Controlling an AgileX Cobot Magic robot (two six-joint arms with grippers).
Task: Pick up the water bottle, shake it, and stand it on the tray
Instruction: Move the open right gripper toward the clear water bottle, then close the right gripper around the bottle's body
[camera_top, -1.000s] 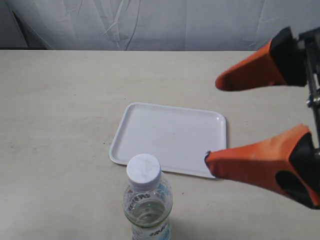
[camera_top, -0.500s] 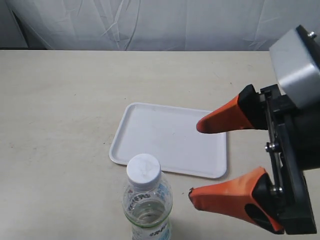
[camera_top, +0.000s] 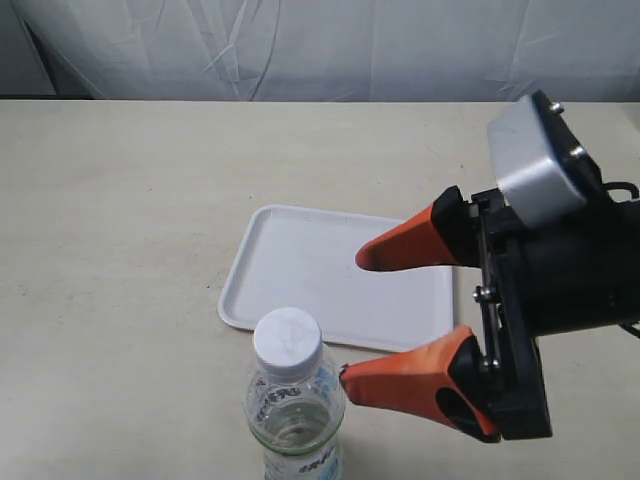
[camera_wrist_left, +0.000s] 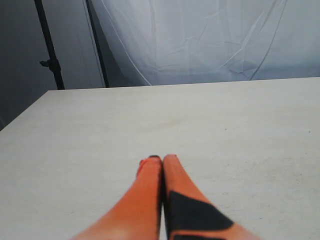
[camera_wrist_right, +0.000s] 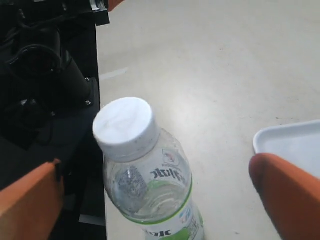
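Note:
I next need to grab the water bottle by its clear body (camera_top: 293, 404) with my right gripper, so that I can shake it and stand it on the white tray (camera_top: 300, 270).
The water bottle (camera_top: 293, 400) stands upright at the table's near edge, with a white cap, clear body and green-and-white label. Behind it the white tray (camera_top: 300, 270) lies flat with nothing on it. My right gripper (camera_top: 352, 318) is open, its orange fingertips (camera_top: 362, 257) just right of the bottle and over the tray's right side, not touching either. In the right wrist view the bottle (camera_wrist_right: 150, 185) shows between the two spread fingers (camera_wrist_right: 287, 195), apart from both, with the tray's corner (camera_wrist_right: 295, 142) beside it. My left gripper (camera_wrist_left: 159, 161) is shut on nothing, over bare table.
A white cloth backdrop (camera_top: 320, 45) hangs behind the beige table (camera_top: 120, 200). Black equipment (camera_wrist_right: 45, 75) sits just past the table edge by the bottle. A black stand pole (camera_wrist_left: 47, 45) rises beyond the table's far corner in the left wrist view.
My right gripper has swung leftward and lower from the right edge, coming over the tray's right side to just beside the bottle, still open. Bottle and tray have not moved.

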